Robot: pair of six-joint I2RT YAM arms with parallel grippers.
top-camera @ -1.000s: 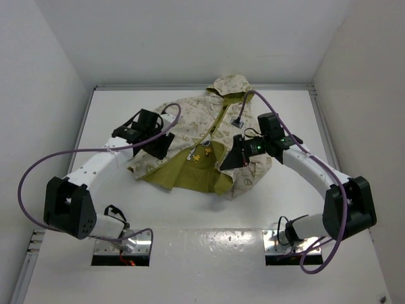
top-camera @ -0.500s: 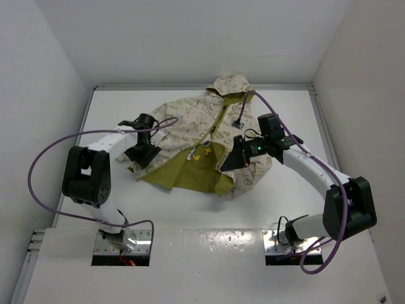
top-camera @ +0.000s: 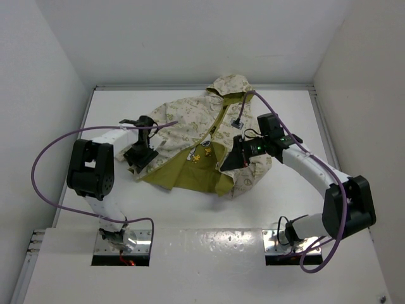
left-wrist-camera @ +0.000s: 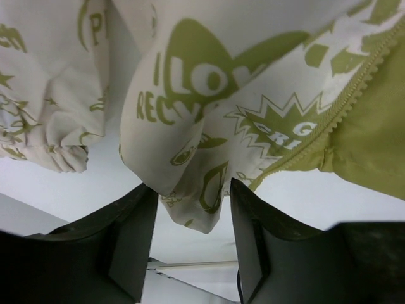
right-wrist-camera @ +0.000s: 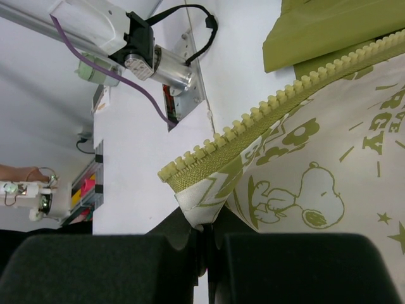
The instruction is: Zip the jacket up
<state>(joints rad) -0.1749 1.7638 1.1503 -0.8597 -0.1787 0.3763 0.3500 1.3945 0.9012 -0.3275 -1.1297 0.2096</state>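
Observation:
I should grab the jacket next with my left gripper by the hanging printed fold at its lower hem. The zipper strip (right-wrist-camera: 253,130) then stays free for zipping up.
The cream jacket (top-camera: 204,123) with olive doodle print lies on the white table, its lower front open on the olive lining (top-camera: 190,170). My left gripper (top-camera: 140,156) is at the jacket's lower left hem. In the left wrist view, it (left-wrist-camera: 193,247) stands open, and a hanging fold of printed fabric (left-wrist-camera: 196,196) dips between the fingers (left-wrist-camera: 130,240) unclamped. My right gripper (top-camera: 231,161) holds the right front panel. In the right wrist view, it (right-wrist-camera: 205,244) is shut on the hem corner just below the end of the olive zipper strip (right-wrist-camera: 253,130).
White enclosure walls stand close on the left, back and right. Purple cables (top-camera: 47,152) loop off both arms; the right one arches over the hood (top-camera: 231,85). The arm bases sit on metal plates (top-camera: 120,244) at the near edge.
My left arm has folded in from the far left, and its gripper has slid down and slightly left along the jacket's left side to the hem. The right arm has not moved.

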